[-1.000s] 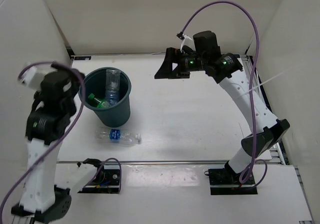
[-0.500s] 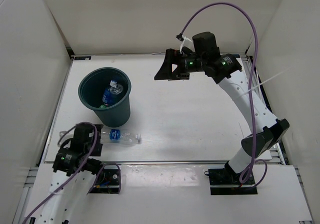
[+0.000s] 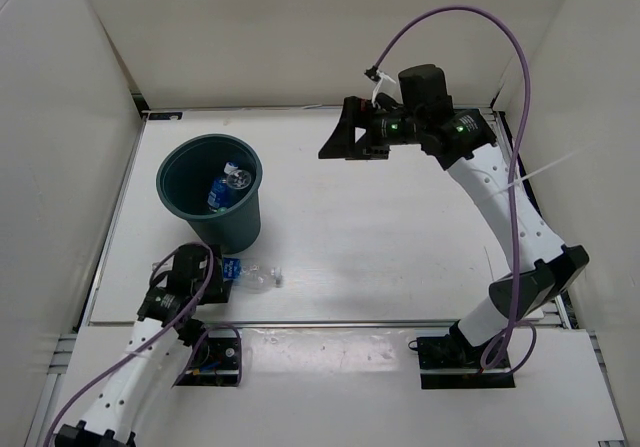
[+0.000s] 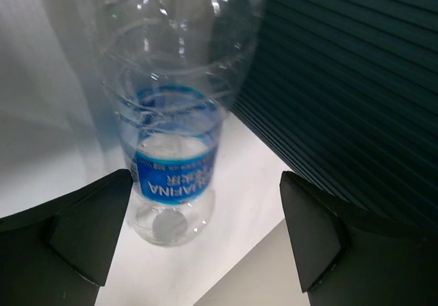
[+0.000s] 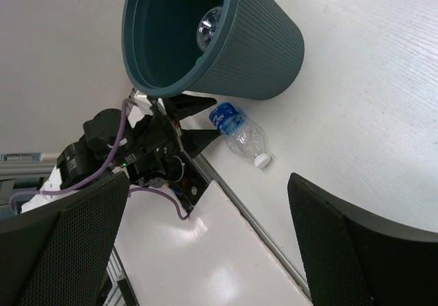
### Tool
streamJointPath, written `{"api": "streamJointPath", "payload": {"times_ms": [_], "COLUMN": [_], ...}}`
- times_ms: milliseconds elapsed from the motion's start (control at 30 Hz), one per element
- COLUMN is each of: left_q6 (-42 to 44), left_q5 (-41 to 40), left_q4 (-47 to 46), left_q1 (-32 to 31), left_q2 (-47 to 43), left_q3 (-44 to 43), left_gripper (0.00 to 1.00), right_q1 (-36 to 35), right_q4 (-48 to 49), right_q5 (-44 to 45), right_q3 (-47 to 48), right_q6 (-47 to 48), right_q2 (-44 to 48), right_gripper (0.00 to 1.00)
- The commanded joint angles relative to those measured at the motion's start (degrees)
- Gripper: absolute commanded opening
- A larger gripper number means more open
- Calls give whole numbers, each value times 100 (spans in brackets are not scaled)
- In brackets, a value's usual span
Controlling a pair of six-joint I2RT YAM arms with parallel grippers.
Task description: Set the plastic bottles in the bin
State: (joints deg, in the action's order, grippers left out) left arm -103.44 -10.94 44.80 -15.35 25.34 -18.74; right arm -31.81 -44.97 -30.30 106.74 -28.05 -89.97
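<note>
My left gripper's fingers barely reach the bottle's base, so it is too early to close. It should move about 4 cm down and about 2 cm to the right first, then close on the bottle.
The dark teal bin (image 3: 178, 167) stands at the left of the table, and holds at least one clear blue-label bottle (image 3: 226, 185). I can make out only a bit of the green bottle, just under the blue-label one. Another clear bottle (image 3: 252, 276) with a blue label and white cap lies on the table just in front of the bin. My left gripper (image 3: 216, 271) is open and low on the table, its fingers on either side of that bottle's base (image 4: 171, 155), not touching it. The bin wall (image 4: 342, 73) is close on its right. My right gripper (image 3: 338, 139) is open and empty, held high at the back.
White walls enclose the table on the left, back and right. The right wrist view shows the bin (image 5: 239, 39), the lying bottle (image 5: 241, 133) and the left arm (image 5: 116, 148) at the table's near edge (image 5: 233, 196).
My left arm has dropped from beside the bin to the table and moved its open gripper up to the lying bottle's base. The bottle in the bin has settled. My right arm shifted slightly right.
</note>
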Motion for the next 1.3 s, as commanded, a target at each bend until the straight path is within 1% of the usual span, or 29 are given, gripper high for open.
{"api": "streamJointPath", "payload": {"times_ms": [0,33,200,267,400,467,500,600,633,733,767,800,833,867,933,967,1000,1033,1067,1100,1167,1200,1267], "left_q6": [-273,-273,-221,-221,-221,-282,-352,-352,-352,-502,-563,-624,-625,-625,-625,-625,-564,-494,-424,-327,59,304,1103], "left_q5": [179,180,671,786,1032,1085,1085,1190,1252,1611,1926,2051,2139,2140,2140,2035,1947,1877,1763,1762,1483,1289,763], "left_q4": [-646,-648,-718,-718,-718,-666,-491,-17,446,1047,1310,1443,1583,1724,2146,2252,2401,2472,2525,2525,2456,2342,2245], "left_q1": [-20,-20,41,94,147,200,200,200,200,200,200,200,200,200,200,200,200,200,200,200,200,200,200], "left_q2": [347,401,612,612,332,68,-11,-196,-266,-267,-267,-188,-118,39,216,295,470,576,821,962,1244,1550,1937], "left_q3": [195,283,485,634,881,960,960,549,216,-383,-785,-1006,-1243,-1751,-2307,-2588,-3139,-3414,-3913,-4144,-4601,-5108,-5751], "left_gripper": [100,100,100,95,72,66,64,59,59,59,59,59,59,59,59,59,59,58,58,58,58,57,57], "right_q1": [105,105,210,211,263,263,263,263,263,316,316,316,316,316,316,316,316,316,316,316,316,316,316], "right_q4": [120,120,120,120,120,120,120,120,120,120,120,120,120,120,120,120,120,120,120,120,120,120,120], "right_q5": [-160,-160,-160,-160,-213,-213,-213,-213,-213,-213,-213,-213,-213,-213,-213,-274,-274,-274,-326,-327,-327,-327,-327], "right_q3": [-21,-21,-126,-127,-180,-241,-241,-241,-241,-294,-346,-347,-408,-408,-408,-408,-408,-408,-408,-408,-408,-347,-347], "right_q6": [98,98,98,46,46,46,-7,-7,-7,-7,-7,-59,-60,-60,-130,-191,-192,-192,-192,-192,-244,-244,-244], "right_q2": [252,252,252,252,305,305,305,305,305,305,305,253,252,252,191,191,139,138,138,86,85,85,85], "right_gripper": [100,100,100,100,100,100,100,100,100,100,100,100,100,100,100,100,100,100,100,100,100,100,100]}}
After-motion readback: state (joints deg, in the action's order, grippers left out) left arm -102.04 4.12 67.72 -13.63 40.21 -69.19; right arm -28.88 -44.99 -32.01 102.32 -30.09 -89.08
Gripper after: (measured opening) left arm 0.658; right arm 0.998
